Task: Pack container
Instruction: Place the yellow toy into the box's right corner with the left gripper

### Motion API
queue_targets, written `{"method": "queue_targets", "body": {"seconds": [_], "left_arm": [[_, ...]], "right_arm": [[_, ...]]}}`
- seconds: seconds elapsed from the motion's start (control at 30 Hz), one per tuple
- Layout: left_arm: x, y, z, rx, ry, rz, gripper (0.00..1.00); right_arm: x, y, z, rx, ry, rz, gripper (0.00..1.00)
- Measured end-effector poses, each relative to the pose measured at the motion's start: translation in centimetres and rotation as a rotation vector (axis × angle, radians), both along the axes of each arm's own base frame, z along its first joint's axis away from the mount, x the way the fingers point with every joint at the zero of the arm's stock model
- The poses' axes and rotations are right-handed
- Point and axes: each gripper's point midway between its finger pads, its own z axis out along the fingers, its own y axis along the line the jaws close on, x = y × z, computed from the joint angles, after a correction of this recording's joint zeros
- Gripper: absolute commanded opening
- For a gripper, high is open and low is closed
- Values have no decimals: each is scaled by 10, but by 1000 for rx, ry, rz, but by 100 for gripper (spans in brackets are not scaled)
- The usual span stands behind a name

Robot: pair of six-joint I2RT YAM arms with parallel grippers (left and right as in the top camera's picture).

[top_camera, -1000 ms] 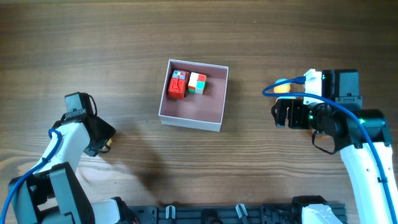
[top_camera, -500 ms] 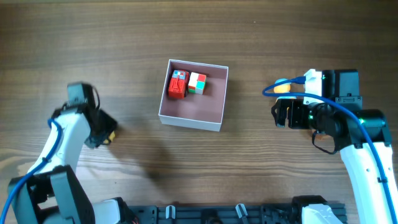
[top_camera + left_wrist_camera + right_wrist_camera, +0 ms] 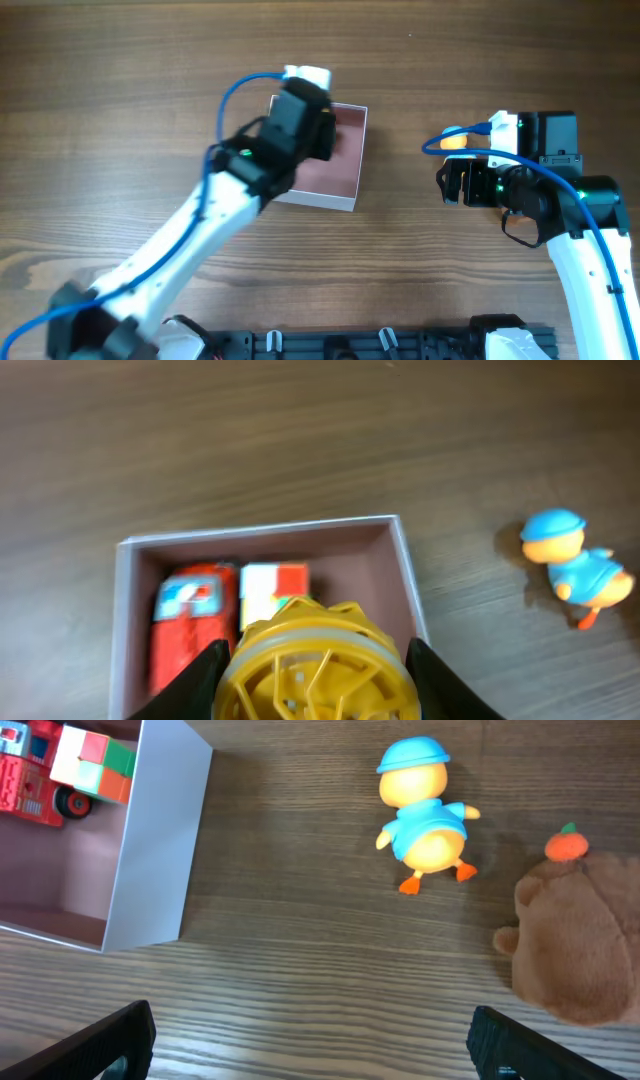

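Observation:
The ball is high above the container (image 3: 338, 176) and would fall against the colour cube if the left gripper opened now, so the robot should lower the ball before that gripper releases it.
The container (image 3: 338, 176) is a shallow white box with a pink inside at the table's middle. It also shows in the left wrist view (image 3: 400, 575) and the right wrist view (image 3: 160, 840). A red toy truck (image 3: 185, 620) and a colour cube (image 3: 272, 585) lie inside. My left gripper (image 3: 315, 680) is shut on a yellow cage ball (image 3: 315, 665) and hovers over the container. My right gripper (image 3: 310, 1040) is open and empty, right of the container. A yellow duck toy with a blue cap (image 3: 425, 810) lies ahead of it.
A brown plush with an orange top (image 3: 580, 935) lies right of the duck. The duck also shows in the left wrist view (image 3: 575, 570), right of the container. The left arm (image 3: 200, 240) covers the container's left part in the overhead view.
My left arm has swung from the table's left side to over the container, carrying the yellow ball. The right arm has not moved.

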Motion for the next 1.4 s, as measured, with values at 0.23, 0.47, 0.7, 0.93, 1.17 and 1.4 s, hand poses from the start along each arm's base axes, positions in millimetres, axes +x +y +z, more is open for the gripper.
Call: {"method": "queue_targets", "body": {"seconds": [0.23, 0.47, 0.7, 0.93, 1.17, 1.4], "left_arm": [[26, -24, -75, 134, 73, -64, 4], [44, -39, -77, 127, 21, -102, 4], [43, -37, -110, 84, 125, -102, 4], [47, -33, -113, 63, 139, -85, 66], [49, -36, -111, 49, 131, -86, 66], [43, -32, -115, 69, 161, -85, 66]], "right_arm": [[0, 0, 0, 0, 0, 0, 100], [0, 0, 0, 0, 0, 0, 100], [0, 0, 0, 0, 1, 0, 100], [0, 0, 0, 0, 1, 0, 100], [0, 0, 0, 0, 2, 0, 100], [0, 0, 0, 0, 2, 0, 100]]}}
